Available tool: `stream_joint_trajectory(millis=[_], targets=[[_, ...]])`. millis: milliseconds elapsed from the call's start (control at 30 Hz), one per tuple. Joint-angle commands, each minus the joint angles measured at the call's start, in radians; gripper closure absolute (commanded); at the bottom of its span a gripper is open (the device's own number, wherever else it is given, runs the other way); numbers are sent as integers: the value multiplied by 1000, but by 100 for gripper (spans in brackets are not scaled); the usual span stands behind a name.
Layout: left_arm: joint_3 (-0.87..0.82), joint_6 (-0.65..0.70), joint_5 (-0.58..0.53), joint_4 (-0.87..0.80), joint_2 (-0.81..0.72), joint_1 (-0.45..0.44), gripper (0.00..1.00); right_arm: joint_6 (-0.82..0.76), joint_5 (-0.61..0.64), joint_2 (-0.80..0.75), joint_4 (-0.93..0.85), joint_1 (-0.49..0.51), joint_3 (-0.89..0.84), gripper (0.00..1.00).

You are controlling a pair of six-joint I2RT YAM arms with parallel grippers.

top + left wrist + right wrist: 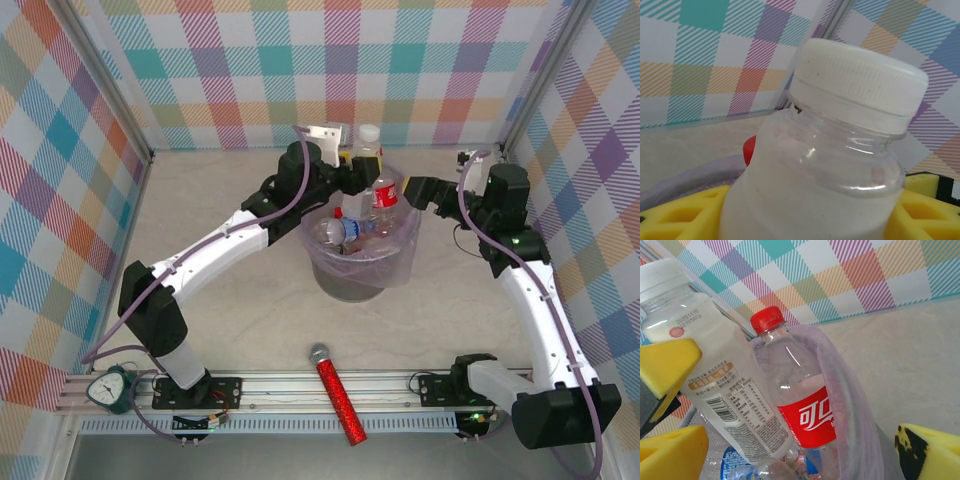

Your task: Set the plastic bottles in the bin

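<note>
The bottom of the white-capped bottle is inside the bag, so the bottle would land in the bin if my left gripper opened now, and it should let go.
The bin (408,262), a grey bucket with a lavender bag, stands mid-table with several plastic bottles inside. A blue-labelled one (345,232) lies on top. A red-capped, red-labelled bottle (385,195) (807,415) stands upright against the bag's rim (852,405). My left gripper (358,160) (810,215) is shut on a white-capped bottle (369,140) (840,150) (715,365), holding it upright over the bin's far rim, yellow pads on both sides. My right gripper (418,190) (800,460) hangs open at the bin's right rim, facing the red-labelled bottle without gripping it.
A red glittery microphone (338,395) with a silver head lies near the front rail between the arm bases. A small teal dial (108,388) sits at the front left. Checked walls close in the table on three sides.
</note>
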Motion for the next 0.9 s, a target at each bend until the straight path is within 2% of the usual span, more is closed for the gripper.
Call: stream_joint_trajectory(millis=[0, 167, 367, 500, 633, 733, 800, 867], targets=[[-55, 22, 11, -182, 43, -24, 55, -11, -45, 20, 29, -3, 27, 5], [-34, 54, 13, -228, 52, -26, 51, -6, -84, 69, 27, -4, 93, 5], [-54, 124, 53, -184, 24, -27, 36, 41, -139, 164, 31, 2, 268, 7], [-65, 177, 78, -182, 15, -27, 22, 53, -161, 267, 4, 23, 417, 11], [-48, 210, 96, -198, 7, -26, 13, 30, -147, 390, -47, 65, 595, 19], [-20, 226, 95, -220, 3, -27, 12, -12, -124, 483, -97, 109, 733, 32], [-4, 238, 95, -236, 6, -26, 13, -33, -110, 551, -142, 128, 834, 36], [0, 247, 94, -242, 6, -27, 13, -52, -96, 614, -192, 135, 925, 47]])
